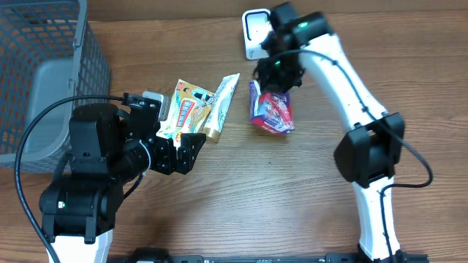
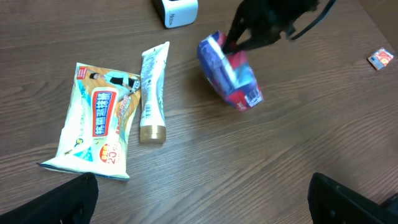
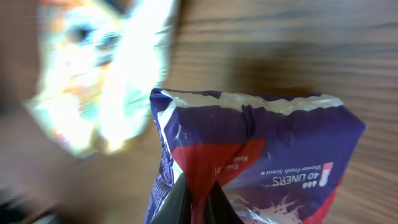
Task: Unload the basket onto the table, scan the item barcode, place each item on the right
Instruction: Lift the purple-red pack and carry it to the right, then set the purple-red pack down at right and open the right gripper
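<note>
My right gripper should keep hold of the liners pack [image 1: 272, 111], which is tilted above the table and would fall short of the right side of the table if I opened now.
My right gripper [image 3: 198, 199] is shut on a fold of a purple and red liners pack [image 3: 261, 162]. In the overhead view the pack [image 1: 272, 111] hangs from the right gripper [image 1: 276, 82] just over the table, a little below the white barcode scanner [image 1: 256, 33]. The left wrist view shows the same pack [image 2: 230, 71] tilted under the dark fingers, with the scanner [image 2: 176, 11] at the top edge. A barcode is visible on the pack's lower end. My left gripper [image 2: 205, 199] stands open and empty over bare wood, left of centre [image 1: 183, 150].
A wet-wipes pack [image 1: 186, 109] and a white tube with a gold cap [image 1: 221, 106] lie side by side between the arms. A grey plastic basket [image 1: 44, 73] fills the far left. A small red packet [image 2: 380, 58] lies far right.
</note>
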Tool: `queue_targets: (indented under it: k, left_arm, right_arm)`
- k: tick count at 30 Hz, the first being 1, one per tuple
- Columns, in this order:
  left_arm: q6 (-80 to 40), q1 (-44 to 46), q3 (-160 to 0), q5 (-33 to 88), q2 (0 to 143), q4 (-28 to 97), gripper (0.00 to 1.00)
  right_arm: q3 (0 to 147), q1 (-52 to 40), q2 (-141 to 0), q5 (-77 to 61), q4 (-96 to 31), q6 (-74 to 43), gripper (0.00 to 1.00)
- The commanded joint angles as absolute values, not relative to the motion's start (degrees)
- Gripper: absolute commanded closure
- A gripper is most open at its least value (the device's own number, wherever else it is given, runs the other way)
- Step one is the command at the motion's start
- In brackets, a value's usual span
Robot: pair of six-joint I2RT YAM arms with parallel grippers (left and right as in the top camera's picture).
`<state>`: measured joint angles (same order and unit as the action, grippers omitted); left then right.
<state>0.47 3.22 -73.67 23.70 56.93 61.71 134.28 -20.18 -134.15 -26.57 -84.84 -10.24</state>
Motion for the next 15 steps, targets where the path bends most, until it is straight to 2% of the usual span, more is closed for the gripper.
queue_targets:
  k: [1,6,15]
  left_arm:
    - [1.74,2.81,-74.74,23.35,57.01,61.52,0.00]
    - [1.74,2.81,-74.74,23.35,56.99,61.52,0.00]
    - [1.74,2.81,-74.74,23.35,56.99,61.52,0.00]
  right_arm:
    - [135.44,-15.33,-132.86,-50.39,-84.95,-5.87,0.96]
    - [131.68,-11.00,-132.86,-57.10,-85.23,-5.85,0.96]
    - [116.79,-8.80,-132.86,-51.46,-78.46,-6.44,0.96]
